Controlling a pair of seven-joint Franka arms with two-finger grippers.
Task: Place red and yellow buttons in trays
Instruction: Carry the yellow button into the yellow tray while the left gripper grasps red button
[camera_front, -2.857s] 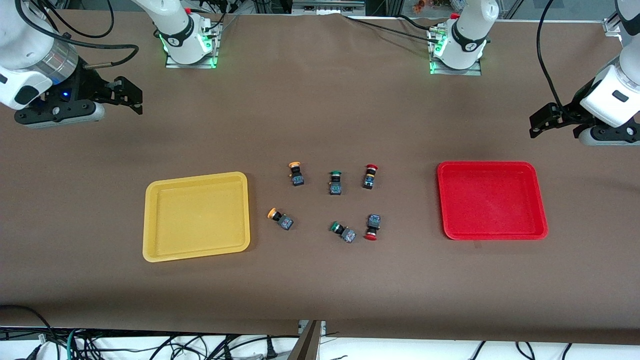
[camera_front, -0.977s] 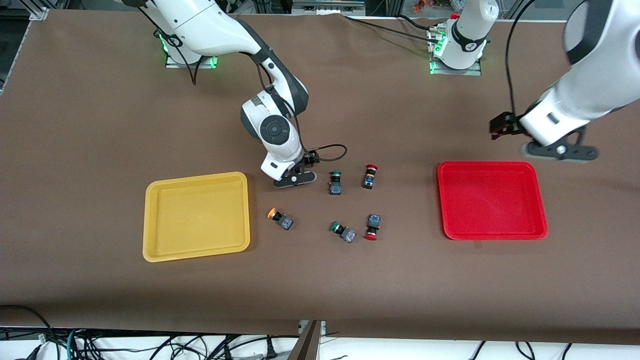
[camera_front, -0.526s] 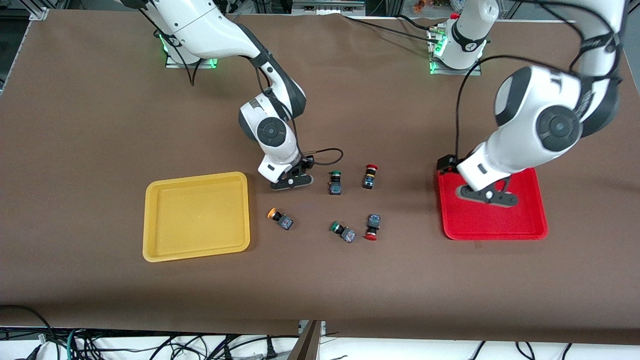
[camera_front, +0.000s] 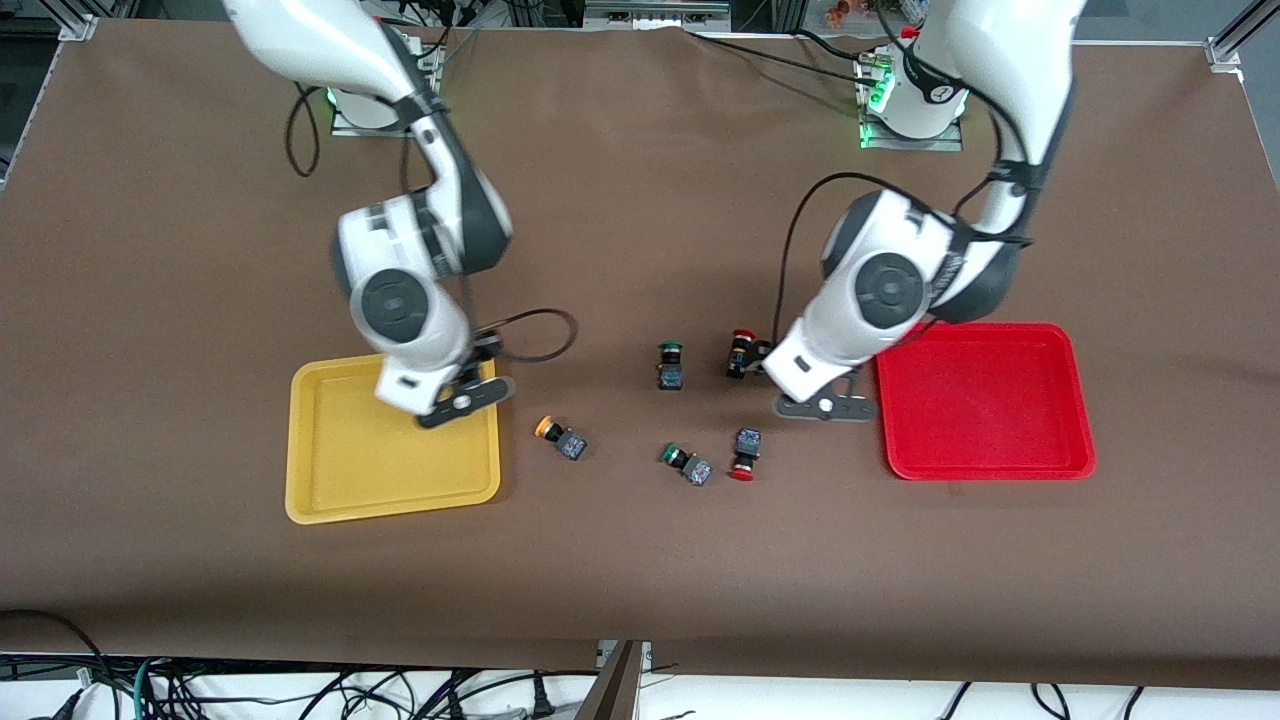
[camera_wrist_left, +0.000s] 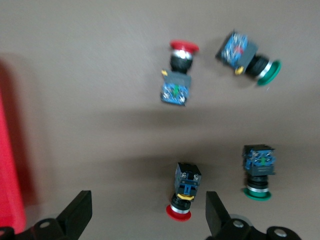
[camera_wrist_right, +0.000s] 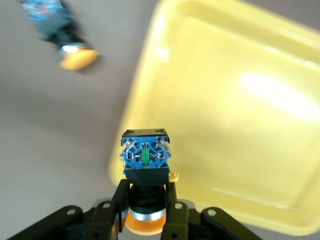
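I should next grab the red button by its square blue body (camera_front: 735, 366) with my left gripper. Then I will place it in the red tray (camera_front: 985, 400).
My right gripper (camera_front: 455, 400) is shut on a yellow button (camera_wrist_right: 145, 165), its body sticking out from the fingers, over the yellow tray's (camera_front: 340, 470) rim on the side of the buttons; the tray (camera_wrist_right: 240, 115) fills the right part of the right wrist view. A second yellow button (camera_front: 560, 436) lies on the table beside that tray (camera_wrist_right: 65, 35). My left gripper (camera_front: 820, 405) is open over the table between the red tray (camera_front: 985, 400) and two red buttons (camera_front: 741, 353) (camera_front: 744, 453). In the left wrist view one red button (camera_wrist_left: 185, 192) lies between the open fingers and the other (camera_wrist_left: 177, 82) lies farther off.
Two green-capped buttons (camera_front: 671, 364) (camera_front: 686, 463) lie beside the red ones in the middle of the table, also in the left wrist view (camera_wrist_left: 258, 172) (camera_wrist_left: 248, 56). Both trays hold nothing. The red tray's edge (camera_wrist_left: 10, 165) shows in the left wrist view.
My right gripper has carried the yellow button from the table to over the yellow tray's rim. My left gripper has moved from over the red tray to over the table by the red buttons.
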